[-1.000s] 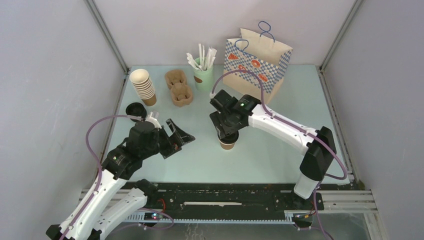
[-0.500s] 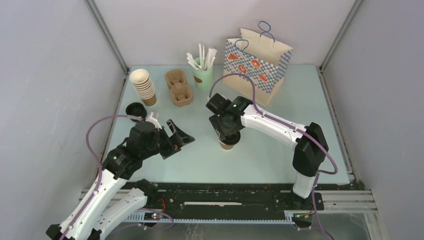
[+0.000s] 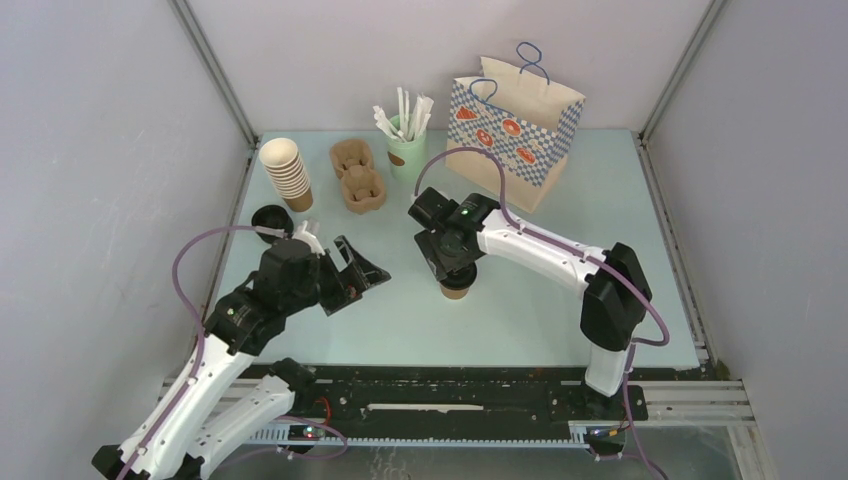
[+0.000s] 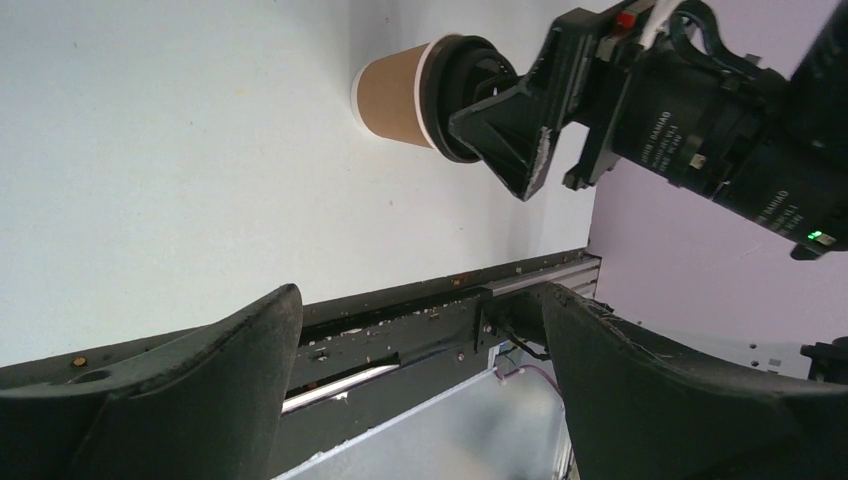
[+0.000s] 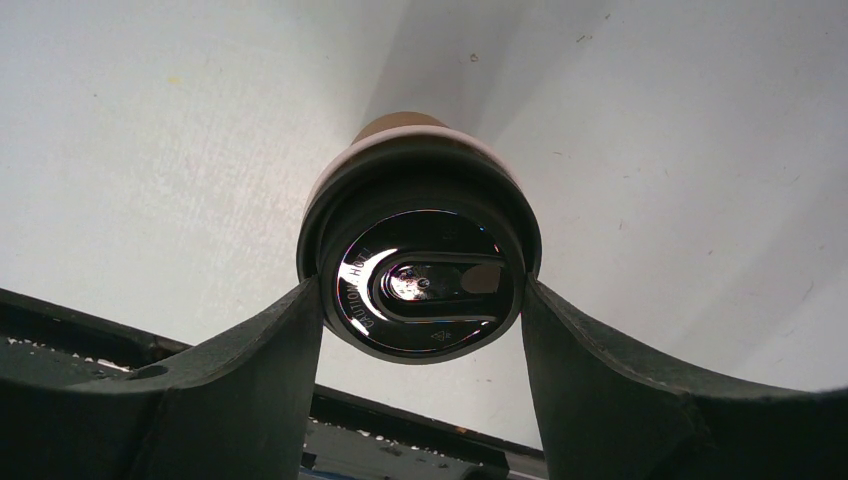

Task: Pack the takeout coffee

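The robot's right gripper needs to open now, as the coffee is standing upright with its bottom on the flat table.
One takeout coffee (image 3: 456, 290), a brown paper cup with a black lid, stands upright on the pale table near its middle. My right gripper (image 3: 450, 262) reaches down over it. In the right wrist view the coffee (image 5: 420, 280) sits between my fingers, which touch the lid rim on both sides, so my right gripper (image 5: 420, 300) is shut on it. The left wrist view shows the coffee (image 4: 390, 95) from the side with the right gripper (image 4: 520, 130) on its lid. My left gripper (image 3: 360, 272) is open and empty to the coffee's left, and its fingertips (image 4: 285, 310) stand wide apart.
A checkered paper bag (image 3: 515, 125) stands open at the back. A brown pulp cup carrier (image 3: 358, 175), a stack of lidless cups (image 3: 287, 172), a loose black lid (image 3: 270, 219) and a green cup of stirrers (image 3: 406, 140) sit at the back left.
My right gripper has shifted a little to the left over the coffee and its arm has swung with it. The left arm has hardly moved.
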{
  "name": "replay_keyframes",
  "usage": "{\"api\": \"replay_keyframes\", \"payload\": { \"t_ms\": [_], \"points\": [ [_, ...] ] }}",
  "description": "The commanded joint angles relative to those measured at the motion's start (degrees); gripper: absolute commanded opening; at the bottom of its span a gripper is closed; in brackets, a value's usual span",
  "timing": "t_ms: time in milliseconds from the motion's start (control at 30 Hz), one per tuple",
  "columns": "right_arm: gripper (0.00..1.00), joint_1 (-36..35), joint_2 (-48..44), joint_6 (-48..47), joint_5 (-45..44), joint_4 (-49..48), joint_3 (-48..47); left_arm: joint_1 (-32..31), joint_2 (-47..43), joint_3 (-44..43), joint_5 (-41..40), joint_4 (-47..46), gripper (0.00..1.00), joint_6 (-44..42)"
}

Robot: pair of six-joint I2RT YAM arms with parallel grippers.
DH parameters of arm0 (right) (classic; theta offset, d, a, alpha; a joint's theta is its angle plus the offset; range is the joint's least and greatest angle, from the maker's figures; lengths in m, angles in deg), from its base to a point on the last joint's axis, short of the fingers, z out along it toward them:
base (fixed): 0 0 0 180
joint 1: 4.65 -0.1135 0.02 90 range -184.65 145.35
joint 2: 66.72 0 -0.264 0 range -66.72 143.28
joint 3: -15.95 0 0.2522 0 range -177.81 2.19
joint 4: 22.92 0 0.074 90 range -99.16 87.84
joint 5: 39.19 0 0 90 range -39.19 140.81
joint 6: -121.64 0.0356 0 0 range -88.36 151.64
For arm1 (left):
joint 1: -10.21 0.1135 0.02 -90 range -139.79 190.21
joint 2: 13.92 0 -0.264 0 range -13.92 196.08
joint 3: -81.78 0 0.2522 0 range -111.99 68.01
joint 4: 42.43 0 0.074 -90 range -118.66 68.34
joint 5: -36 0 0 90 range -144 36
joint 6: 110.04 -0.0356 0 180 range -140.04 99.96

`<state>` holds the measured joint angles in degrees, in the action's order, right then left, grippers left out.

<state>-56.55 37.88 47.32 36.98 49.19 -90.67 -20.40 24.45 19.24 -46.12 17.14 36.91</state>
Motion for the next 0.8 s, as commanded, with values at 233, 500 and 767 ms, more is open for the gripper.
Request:
{"api": "replay_keyframes", "payload": {
  "t_ms": [233, 500, 767],
  "points": [
    [0.73, -0.66, 1.09, -0.94, -1.12, -1.13, -2.52, 0.2, 0.73, -3.49, 0.96, -0.45, 0.94, -1.88],
    [0.76, -0.66, 1.21, -1.05, -0.52, -1.76, -2.15, 0.2, 0.8, -3.24, 1.16, -0.42, 0.94, -2.02],
    [0.93, -0.74, 0.44, -1.0, -0.3, -0.7, -2.45, 0.2, 0.85, -2.86, 1.52, -0.46, 0.95, -2.26]
  ]
}}
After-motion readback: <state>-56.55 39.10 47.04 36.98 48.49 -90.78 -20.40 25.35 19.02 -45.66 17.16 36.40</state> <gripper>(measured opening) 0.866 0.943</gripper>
